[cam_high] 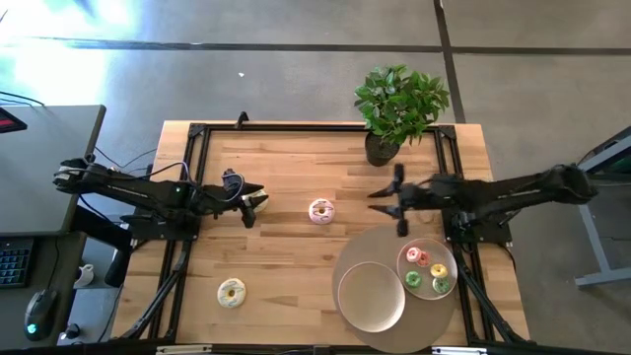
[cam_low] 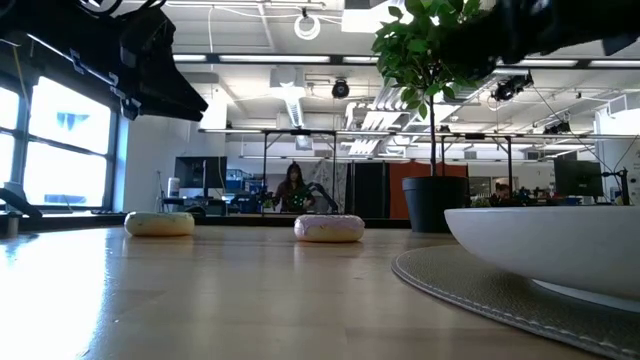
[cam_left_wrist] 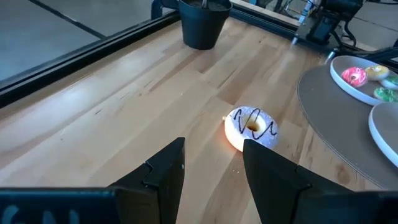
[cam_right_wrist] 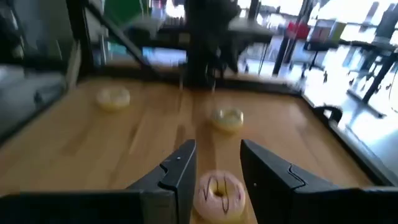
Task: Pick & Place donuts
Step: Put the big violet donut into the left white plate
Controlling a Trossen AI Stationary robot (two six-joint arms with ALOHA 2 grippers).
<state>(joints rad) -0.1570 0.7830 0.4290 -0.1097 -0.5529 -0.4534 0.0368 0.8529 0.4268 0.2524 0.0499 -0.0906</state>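
My right gripper should next grab the squiggled donut by its ring (cam_high: 321, 219) (cam_right_wrist: 204, 196) beside the hole. Then the donut can go on the empty plate.
A violet-iced donut with a dark squiggle (cam_high: 320, 211) lies flat mid-table; it also shows in the left wrist view (cam_left_wrist: 250, 127) and right wrist view (cam_right_wrist: 219, 194). My left gripper (cam_high: 254, 202) (cam_left_wrist: 212, 149) hovers open to its left and holds nothing. A pale donut (cam_high: 260, 200) (cam_low: 160, 223) rests on the wood just below its fingertips. My right gripper (cam_high: 392, 200) (cam_right_wrist: 217, 152) hovers open to the right of the violet-iced donut, facing it. A yellow donut (cam_high: 232, 292) lies near the front left. Several small donuts, pink, yellow and green, sit in a plate (cam_high: 427, 268).
A round beige mat (cam_high: 355, 258) at the front right carries an empty plate (cam_high: 372, 296) and the plate with the donuts. A potted plant (cam_high: 399, 108) stands at the far edge. A black frame (cam_high: 197, 133) runs around the table. Bare wood stretches between the arms.
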